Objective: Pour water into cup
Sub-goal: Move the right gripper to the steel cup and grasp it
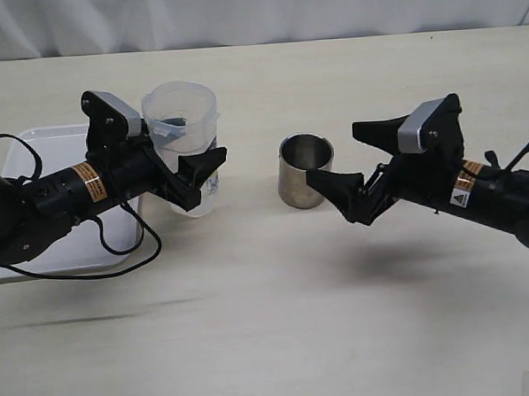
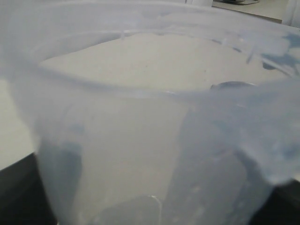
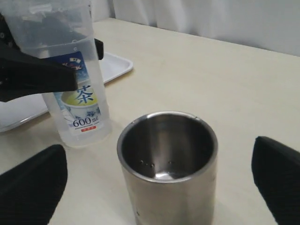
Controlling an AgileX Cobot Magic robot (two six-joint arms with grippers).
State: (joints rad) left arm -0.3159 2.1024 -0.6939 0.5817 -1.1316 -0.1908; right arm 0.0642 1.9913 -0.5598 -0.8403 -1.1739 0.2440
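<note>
My right gripper will next grab the steel cup by its outer side [image 1: 304,185]. That will steady the cup for the water from the plastic container [image 1: 182,136].
The steel cup [image 1: 306,171] [image 3: 167,159] stands upright mid-table, shiny inside, with a few small drops on its inner wall. My right gripper [image 1: 333,153] [image 3: 157,187] is open, its black fingers spread wide to either side of the cup without touching it. Left of the cup stands a translucent plastic container [image 1: 182,136] [image 3: 70,70] [image 2: 140,117] with a blue label. My left gripper [image 1: 197,177] [image 2: 140,187] is shut on it, one finger on each side of its wall. Water shows only as a faint glint [image 2: 154,199] low in the container.
A white tray [image 1: 33,175] [image 3: 115,65] lies at the left, under the left arm, with a black cable [image 1: 117,259] looping over its near edge. Bare pale tabletop [image 1: 271,322] spreads in front of both arms.
</note>
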